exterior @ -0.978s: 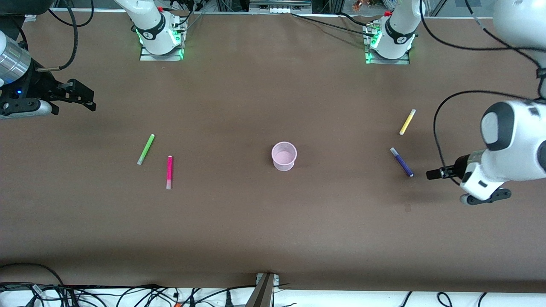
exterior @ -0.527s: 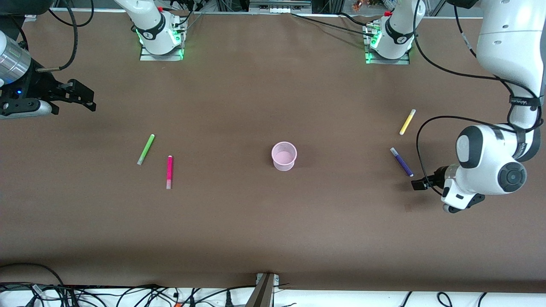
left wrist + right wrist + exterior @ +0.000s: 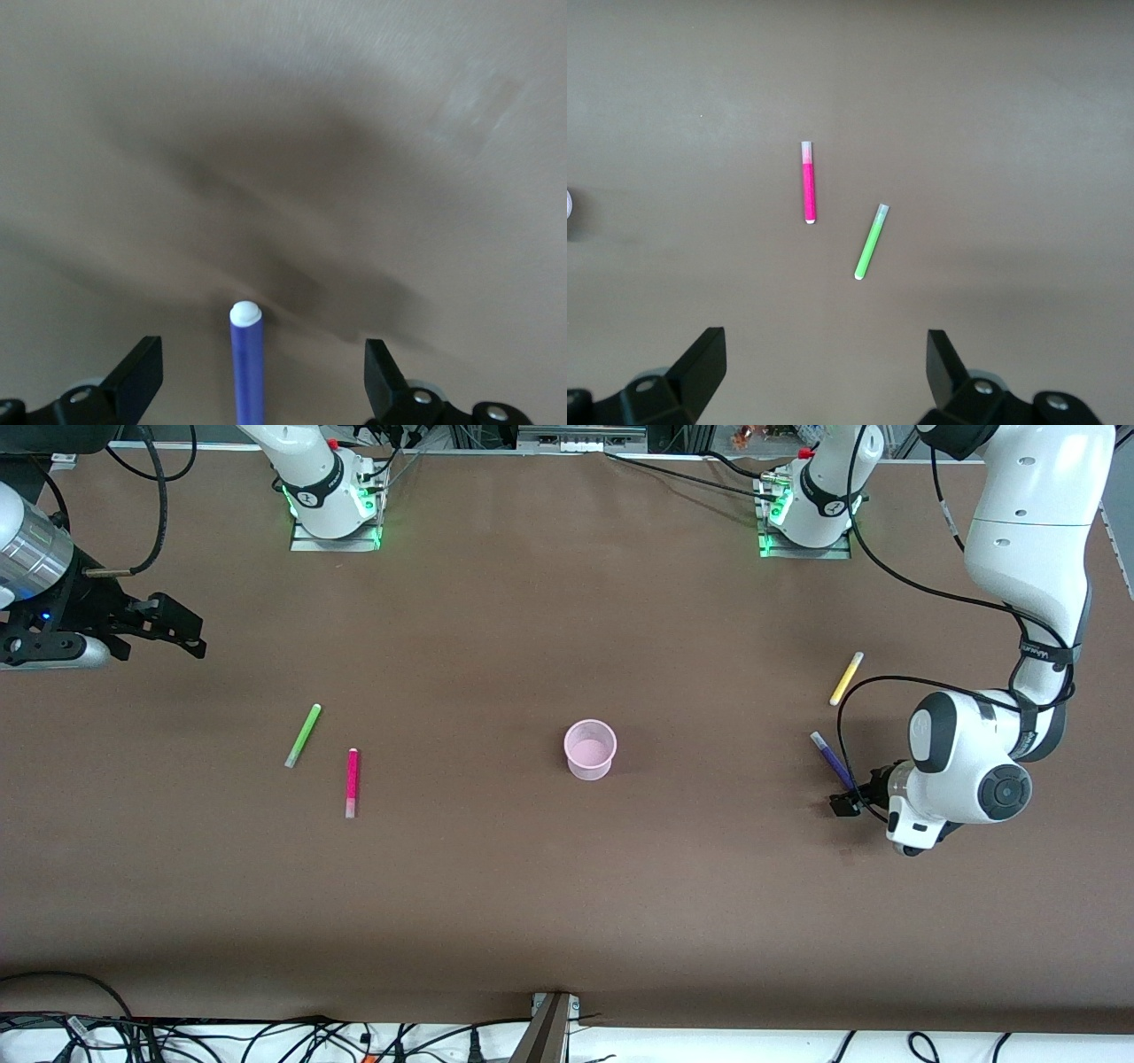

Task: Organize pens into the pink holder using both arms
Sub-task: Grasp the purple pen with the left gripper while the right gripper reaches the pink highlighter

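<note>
I need to grab the purple pen by its white-tipped body end with my left gripper next, so that the pen's end with the cap stays free to go into the pink holder (image 3: 590, 749).
The pink holder (image 3: 590, 749) stands upright mid-table. Toward the left arm's end lie a yellow pen (image 3: 846, 678) and, nearer the front camera, a dark purple pen (image 3: 830, 757). My left gripper (image 3: 846, 802) hangs open over that purple pen's nearer end. In the left wrist view the purple pen (image 3: 247, 363) runs between the wide-apart fingers (image 3: 142, 367) of the left gripper (image 3: 263, 367), untouched. Toward the right arm's end lie a green pen (image 3: 303, 735) and a magenta pen (image 3: 352, 782). My right gripper (image 3: 182, 631) is open at the table's edge, and from the right gripper (image 3: 824, 354) the magenta pen (image 3: 808, 182) and green pen (image 3: 870, 242) lie well off.
The brown table (image 3: 567, 895) carries only the pens and the holder. Both arm bases (image 3: 332, 500) sit along the edge farthest from the front camera. Cables (image 3: 266, 1036) run below the nearest edge. A sliver of the holder's rim (image 3: 569, 205) shows in the right wrist view.
The left arm has swung in toward the table's middle, bringing its open gripper from beside the purple pen to over its nearer end. The right arm has barely shifted.
</note>
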You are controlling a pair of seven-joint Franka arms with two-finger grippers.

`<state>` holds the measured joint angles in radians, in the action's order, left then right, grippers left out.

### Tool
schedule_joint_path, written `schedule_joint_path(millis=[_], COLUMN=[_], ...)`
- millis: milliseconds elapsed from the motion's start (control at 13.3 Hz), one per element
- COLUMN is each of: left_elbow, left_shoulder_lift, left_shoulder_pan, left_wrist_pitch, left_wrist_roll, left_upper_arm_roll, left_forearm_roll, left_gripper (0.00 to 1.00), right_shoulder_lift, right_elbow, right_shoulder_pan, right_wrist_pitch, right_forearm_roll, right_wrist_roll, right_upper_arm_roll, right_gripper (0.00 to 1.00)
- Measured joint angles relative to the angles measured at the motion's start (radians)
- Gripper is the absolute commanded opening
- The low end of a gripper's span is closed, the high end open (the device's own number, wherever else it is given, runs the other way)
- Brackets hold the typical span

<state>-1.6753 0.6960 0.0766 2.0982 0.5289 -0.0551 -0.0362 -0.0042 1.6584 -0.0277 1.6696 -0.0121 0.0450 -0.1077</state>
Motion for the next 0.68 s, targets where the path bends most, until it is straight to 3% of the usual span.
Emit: schedule_joint_path(millis=[75,602,677], left_elbow=[-0.016,-0.081,-0.082], left_shoulder_lift=[-0.004,-0.036,-0.036], left_shoulder_pan=[0.0,0.0,0.0], left_wrist_pitch=[0.016,0.07,0.071], left_wrist_roll=[0.001,0.018,0.018], left_upper_arm_roll=[0.0,0.0,0.0], left_forearm_roll=[0.0,0.0,0.0], left_gripper=[0.94,0.05,0.0], right_shoulder_lift=[0.0,0.03,0.039], right_elbow=[0.0,0.0,0.001], right_shoulder_pan=[0.0,0.017,0.028], right_wrist_pitch=[0.0,0.0,-0.001], right_forearm_roll=[0.0,0.0,0.0], right_wrist_roll=[0.0,0.0,0.0], right_upper_arm_roll=[0.0,-0.001,-0.001], right_gripper=[1.0,1.0,1.0])
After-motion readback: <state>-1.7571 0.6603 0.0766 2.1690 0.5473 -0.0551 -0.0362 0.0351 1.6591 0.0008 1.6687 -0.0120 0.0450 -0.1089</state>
